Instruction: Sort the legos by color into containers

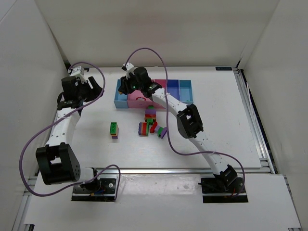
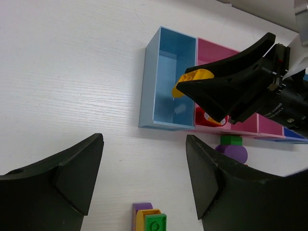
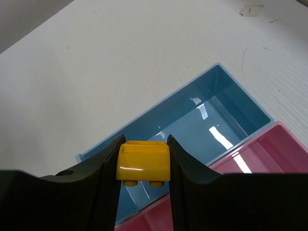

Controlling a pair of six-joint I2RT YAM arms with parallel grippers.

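Note:
The yellow lego would land in the tray's light blue section [image 3: 202, 115], which is empty below it, so my right gripper should open its fingers.
My right gripper [image 3: 144, 139] is shut on a yellow lego [image 3: 143, 161] and holds it above the light blue end compartment [image 3: 202, 115] of the tray [image 1: 185, 91]. In the top view the right gripper [image 1: 123, 89] hangs over the tray's left end. My left gripper [image 2: 144, 144] is open and empty above the table, left of the tray [image 1: 98, 87]. A small purple, yellow and green stack [image 1: 113, 130] lies apart on the table. A cluster of red, green and purple legos [image 1: 151, 122] lies just in front of the tray. A red lego [image 2: 211, 118] lies in the pink compartment.
White walls close in the table on the left, back and right. The right arm's cable loops over the tray and the cluster. A metal rail [image 1: 255, 120] runs along the table's right edge.

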